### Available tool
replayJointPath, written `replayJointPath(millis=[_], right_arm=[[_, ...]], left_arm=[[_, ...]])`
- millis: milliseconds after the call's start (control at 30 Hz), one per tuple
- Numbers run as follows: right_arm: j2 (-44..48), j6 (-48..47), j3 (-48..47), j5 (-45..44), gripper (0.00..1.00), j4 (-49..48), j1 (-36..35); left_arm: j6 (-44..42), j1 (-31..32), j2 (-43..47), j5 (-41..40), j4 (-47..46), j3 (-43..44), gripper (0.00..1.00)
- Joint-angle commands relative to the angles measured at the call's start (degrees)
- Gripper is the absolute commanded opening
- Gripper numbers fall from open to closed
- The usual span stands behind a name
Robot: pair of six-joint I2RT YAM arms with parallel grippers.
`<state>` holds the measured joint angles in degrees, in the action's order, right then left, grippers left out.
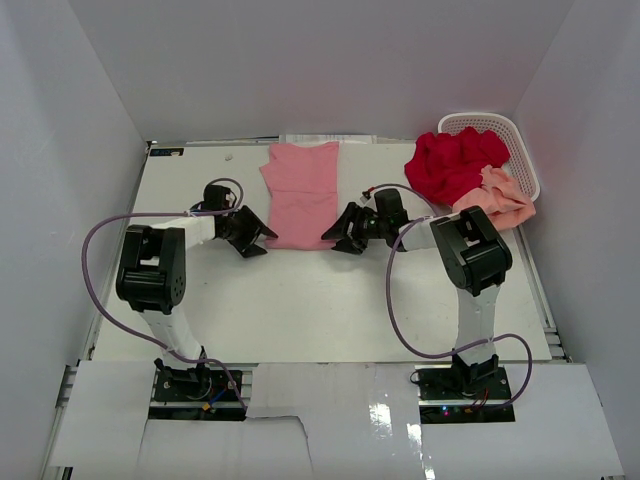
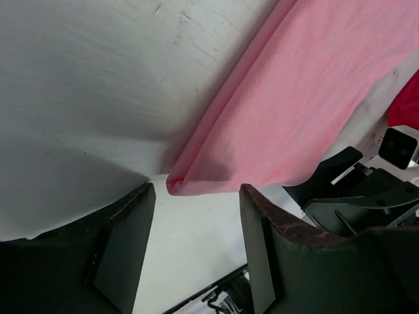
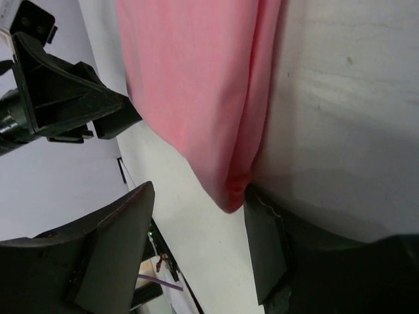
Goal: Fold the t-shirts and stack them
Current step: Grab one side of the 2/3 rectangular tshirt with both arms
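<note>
The robot's left hand next needs to grab the pink t-shirt [image 1: 300,190] by its near corner [image 1: 270,243], opposite the right gripper's corner. That end of the t-shirt can then be folded over evenly.
The pink t-shirt [image 1: 300,190] lies folded into a long strip at the middle back of the table. My left gripper [image 1: 255,238] is open at its near left corner, and my right gripper [image 1: 340,238] is open at its near right corner. In the left wrist view the pink t-shirt [image 2: 308,98] ends just beyond my open left gripper [image 2: 196,193], not between the fingers. In the right wrist view a corner of the pink t-shirt [image 3: 196,85] touches one finger of my open right gripper [image 3: 200,190]. The red t-shirt [image 1: 455,165] and the peach t-shirt [image 1: 497,197] lie crumpled at the back right.
A white perforated basket [image 1: 520,140] stands in the back right corner, with the red and peach shirts spilling over its rim onto the table. White walls close in the table on three sides. The two grippers face each other across the shirt's near end.
</note>
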<state>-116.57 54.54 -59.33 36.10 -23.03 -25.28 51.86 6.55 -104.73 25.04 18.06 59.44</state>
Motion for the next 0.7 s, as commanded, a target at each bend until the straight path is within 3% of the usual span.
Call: replayJointPath(millis=[0, 33, 133, 433, 533, 567, 667], right_arm=[[-3.2, -0.2, -0.8, -6.4, 0.63, 2.4, -0.6], [-3.0, -0.4, -0.6, -7.5, 0.55, 2.5, -0.6], [-2.3, -1.5, -0.5, -9.1, 0.45, 3.9, -0.7], [-2.0, -4.0, -1.0, -11.6, 0.30, 6.1, -0.8], [-2.0, -4.6, -1.5, -11.8, 0.17, 6.5, -0.8], [-2.0, -4.7, -1.7, -11.8, 0.15, 6.9, -0.8], [-2.2, -5.4, -2.7, -11.8, 0.10, 7.6, -0.8]], left_arm=[[0.8, 0.1, -3.2, -3.7, -0.6, -0.2, 0.66], [0.7, 0.1, -3.5, -3.8, -0.6, 0.0, 0.66], [0.4, 0.1, -3.7, -5.0, -0.7, 0.1, 0.64], [-0.3, 0.2, -4.5, -6.6, -1.5, -0.7, 0.51], [-0.6, 0.2, -4.3, -6.9, -1.9, -1.5, 0.38], [-0.6, 0.2, -4.3, -6.9, -2.0, -1.7, 0.31], [-1.1, 0.2, -4.9, -6.4, -2.4, -1.7, 0.23]])
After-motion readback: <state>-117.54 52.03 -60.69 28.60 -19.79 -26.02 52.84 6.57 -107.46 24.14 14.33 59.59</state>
